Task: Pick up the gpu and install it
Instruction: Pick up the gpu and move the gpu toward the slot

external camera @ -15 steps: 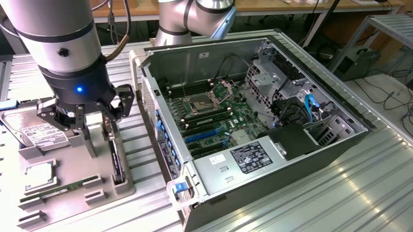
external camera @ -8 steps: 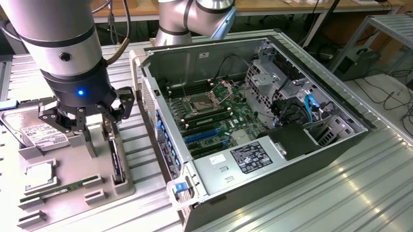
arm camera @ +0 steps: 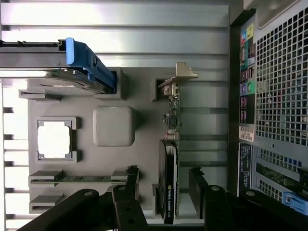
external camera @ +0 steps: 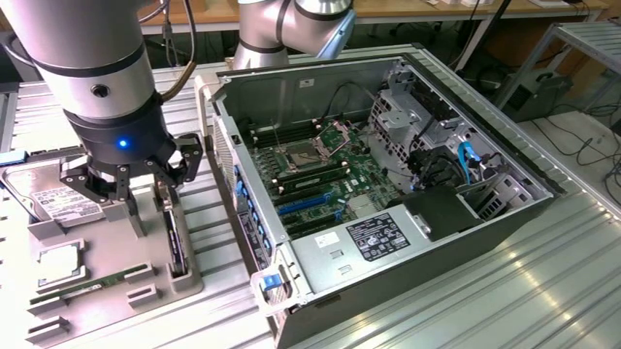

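I will next grab the GPU by its black fan cooler [arm camera: 168,180] to install it, since the cooler's flat sides stand upright, while parts and connectors jut out toward the GPU's bracket.
The gpu [arm camera: 169,180] stands on its long edge in a slot of the grey holder tray [arm camera: 113,126]. Its green board and black fan cooler are seen edge-on, and the silver end bracket [arm camera: 179,77] is at the far end from me. My gripper [arm camera: 163,177] hangs just above it, open, with one black finger [arm camera: 131,179] on each side of the fan end and neither touching. In the exterior view the gripper [external camera: 150,203] hovers over the tray [external camera: 116,294] at the exterior view's left, and the gpu [external camera: 177,243] sits below it as a thin dark card.
The open computer case [external camera: 291,109] lies at the exterior view's right of the tray, with blue expansion slots [external camera: 308,203] on its motherboard. The tray also holds a hard drive [external camera: 49,200], a processor chip [external camera: 58,262] and a memory stick [external camera: 87,289]. The case's rear grille [arm camera: 281,96] is close beside the gpu.
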You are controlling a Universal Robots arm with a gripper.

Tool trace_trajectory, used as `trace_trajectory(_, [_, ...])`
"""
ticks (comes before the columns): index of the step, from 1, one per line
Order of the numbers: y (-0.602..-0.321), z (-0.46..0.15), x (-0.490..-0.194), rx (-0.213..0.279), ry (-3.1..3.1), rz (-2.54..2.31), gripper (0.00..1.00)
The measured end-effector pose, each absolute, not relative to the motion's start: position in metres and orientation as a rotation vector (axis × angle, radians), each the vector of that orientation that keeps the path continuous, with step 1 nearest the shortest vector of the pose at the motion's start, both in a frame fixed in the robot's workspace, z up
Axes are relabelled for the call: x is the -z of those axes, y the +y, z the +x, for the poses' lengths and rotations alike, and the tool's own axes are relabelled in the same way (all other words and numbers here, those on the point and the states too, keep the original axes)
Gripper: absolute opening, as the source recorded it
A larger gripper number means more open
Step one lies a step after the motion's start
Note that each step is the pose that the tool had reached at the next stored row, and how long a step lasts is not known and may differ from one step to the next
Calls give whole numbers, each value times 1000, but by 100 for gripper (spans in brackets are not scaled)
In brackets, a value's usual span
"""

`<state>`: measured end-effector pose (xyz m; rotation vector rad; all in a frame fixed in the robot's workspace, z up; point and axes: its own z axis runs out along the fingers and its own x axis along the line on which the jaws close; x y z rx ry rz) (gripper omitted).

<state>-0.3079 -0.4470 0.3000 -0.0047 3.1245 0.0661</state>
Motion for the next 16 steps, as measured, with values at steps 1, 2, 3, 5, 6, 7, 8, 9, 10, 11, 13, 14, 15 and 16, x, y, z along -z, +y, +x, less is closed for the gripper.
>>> trace_trajectory(1, [-447,-308,-300,-66,3125,-5,54])
trace_trajectory(2, [-447,-308,-299,-66,3124,-5,54])
trace_trajectory(3, [-448,-308,-299,-66,3124,-5,54])
trace_trajectory(5, [-448,-308,-298,-66,3124,-5,54])
trace_trajectory(6, [-449,-307,-298,-66,3124,-5,54])
trace_trajectory(7, [-449,-307,-298,-66,3124,-5,54])
trace_trajectory(8, [-449,-307,-297,-66,3124,-5,54])
trace_trajectory(9, [-450,-307,-297,-66,3124,-5,54])
trace_trajectory(10, [-450,-307,-297,-66,3124,-5,54])
trace_trajectory(11, [-450,-306,-296,-66,3125,-5,54])
trace_trajectory(13, [-452,-305,-296,-66,3126,-5,54])
trace_trajectory(14, [-452,-305,-295,-67,3127,-5,54])
trace_trajectory(15, [-453,-305,-295,-67,3127,-5,54])
trace_trajectory(16, [-457,-304,-294,-67,3127,-5,54])
